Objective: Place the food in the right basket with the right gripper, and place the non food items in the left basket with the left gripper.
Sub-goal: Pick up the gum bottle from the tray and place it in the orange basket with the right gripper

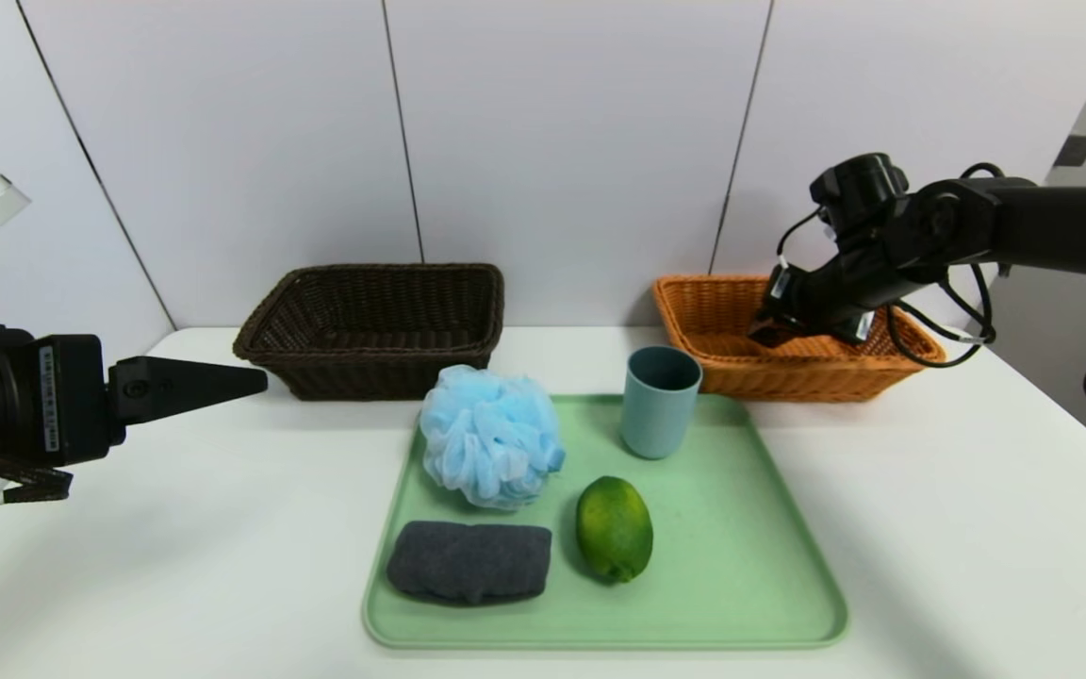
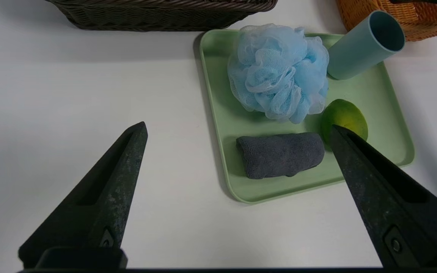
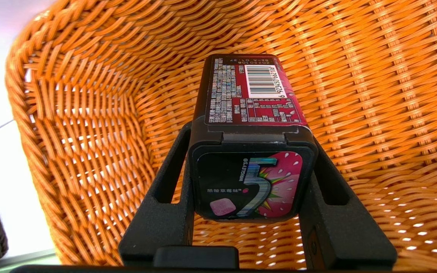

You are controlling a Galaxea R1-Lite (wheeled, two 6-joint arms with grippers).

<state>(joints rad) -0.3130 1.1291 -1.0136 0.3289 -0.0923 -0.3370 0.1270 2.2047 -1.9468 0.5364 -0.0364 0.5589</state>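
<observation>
My right gripper should release the black box [image 3: 253, 104], low over the orange basket's woven bottom.
My right gripper [image 1: 774, 330] reaches down inside the orange right basket [image 1: 715, 316], shut on a small black box with a pink "5" mark [image 3: 250, 182]; the box hangs above the basket's woven floor [image 3: 374, 76]. My left gripper [image 2: 237, 127] hovers open and empty over the table left of the tray, level with the dark brown left basket [image 1: 373, 325]. On the green tray [image 1: 741, 566] sit a light-blue bath puff [image 1: 491, 436], an upright teal cup [image 1: 659, 401], a folded dark grey towel [image 1: 469, 562] and a green oval fruit [image 1: 614, 528].
Both baskets stand against the back wall, behind the tray. The white table [image 1: 977, 528] spreads out on both sides of the tray. The brown basket holds nothing that I can see.
</observation>
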